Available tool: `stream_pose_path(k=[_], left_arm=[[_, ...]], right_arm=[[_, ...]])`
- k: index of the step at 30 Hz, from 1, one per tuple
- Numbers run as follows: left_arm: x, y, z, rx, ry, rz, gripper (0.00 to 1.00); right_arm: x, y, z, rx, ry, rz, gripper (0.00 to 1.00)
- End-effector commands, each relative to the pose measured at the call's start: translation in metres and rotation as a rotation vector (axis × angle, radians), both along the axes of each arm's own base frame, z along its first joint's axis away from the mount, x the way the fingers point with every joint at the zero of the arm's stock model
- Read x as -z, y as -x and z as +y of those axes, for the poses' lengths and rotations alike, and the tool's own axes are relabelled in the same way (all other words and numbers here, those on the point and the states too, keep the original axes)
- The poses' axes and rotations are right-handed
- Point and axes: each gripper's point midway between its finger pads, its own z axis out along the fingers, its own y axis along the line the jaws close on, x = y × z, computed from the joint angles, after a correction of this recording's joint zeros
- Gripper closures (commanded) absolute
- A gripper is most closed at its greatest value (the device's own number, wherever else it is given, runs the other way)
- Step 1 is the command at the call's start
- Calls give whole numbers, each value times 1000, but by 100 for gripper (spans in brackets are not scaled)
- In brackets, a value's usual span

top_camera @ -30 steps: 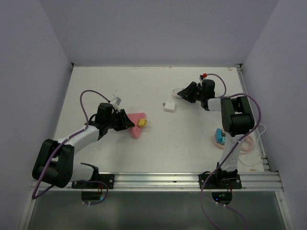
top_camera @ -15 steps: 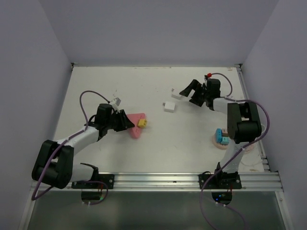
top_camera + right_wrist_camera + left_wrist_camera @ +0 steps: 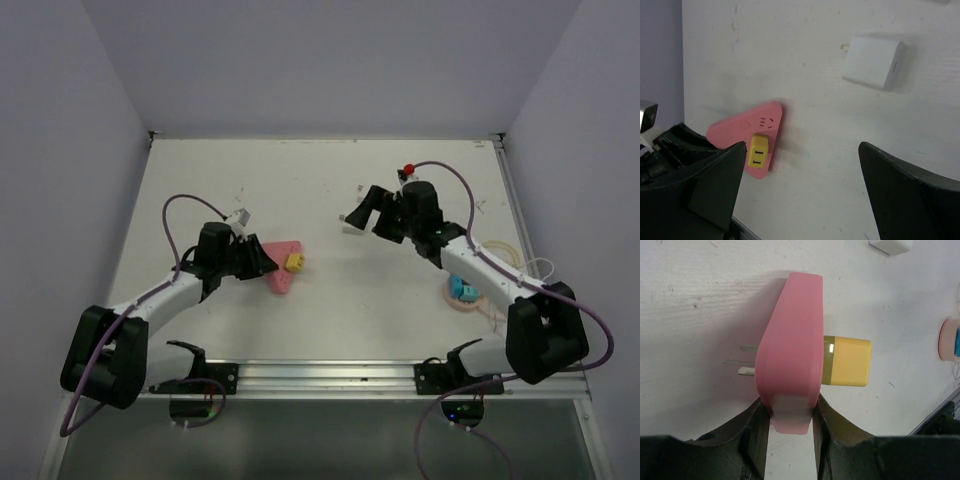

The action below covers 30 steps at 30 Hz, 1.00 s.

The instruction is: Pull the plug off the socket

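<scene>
The right gripper should pull the yellow plug off the pink socket (image 3: pixel 282 270). For that, it should next grab the yellow plug's protruding body (image 3: pixel 295 262) by its opposite sides.
The pink triangular socket (image 3: pixel 282 270) lies left of the table's middle with the yellow plug (image 3: pixel 296 261) seated in its face. My left gripper (image 3: pixel 256 262) is shut on the socket's narrow end. In the left wrist view the fingers (image 3: pixel 756 415) clamp the socket (image 3: pixel 790 340) from both sides, the plug (image 3: pixel 850 361) sticks out to the right, and metal prongs (image 3: pixel 747 371) show on the left. My right gripper (image 3: pixel 365 210) hangs open above the table, well right of the plug. Its wrist view shows the socket (image 3: pixel 742 127) and plug (image 3: pixel 758 150) beyond its left finger.
A white adapter (image 3: pixel 349 224) lies just under my right gripper, also seen in the right wrist view as a white block (image 3: pixel 872 61). A pink dish with blue blocks (image 3: pixel 461 291) and coiled white cable (image 3: pixel 520 270) sit at the right. A metal rail (image 3: pixel 330 375) runs along the near edge.
My right gripper has opened wide and risen from the white block at the back, moving nearer and slightly left, now facing the socket. The left gripper keeps its hold on the socket, shifted slightly nearer.
</scene>
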Motion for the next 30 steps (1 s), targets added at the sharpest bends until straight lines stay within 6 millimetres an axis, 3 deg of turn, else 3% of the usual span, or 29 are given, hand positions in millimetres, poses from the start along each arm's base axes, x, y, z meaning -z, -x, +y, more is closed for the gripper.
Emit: stream_pose_path(k=[1, 3, 5, 6, 10, 16, 20, 26, 30], left_arm=[[9, 11, 8, 2, -35, 14, 100], [12, 13, 9, -2, -34, 19, 100], [12, 14, 9, -4, -31, 17, 100], [12, 14, 9, -7, -32, 17, 100], [11, 12, 10, -13, -36, 10, 100], [7, 13, 8, -10, -19, 5, 100], [7, 13, 9, -14, -24, 4, 100], [10, 14, 11, -21, -29, 9, 100], [10, 14, 9, -20, -18, 17, 100]], right_arm=[[14, 30, 25, 39, -11, 72, 1], [18, 36, 38, 65, -43, 89, 2], [22, 53, 66, 20, -40, 107, 3], [24, 50, 66, 30, -33, 110, 3], [39, 67, 102, -34, -26, 154, 4], [57, 71, 142, -67, -27, 174, 6], [50, 68, 169, -101, -78, 161, 9], [44, 70, 189, -130, -90, 154, 12], [57, 68, 193, -119, -77, 174, 21]])
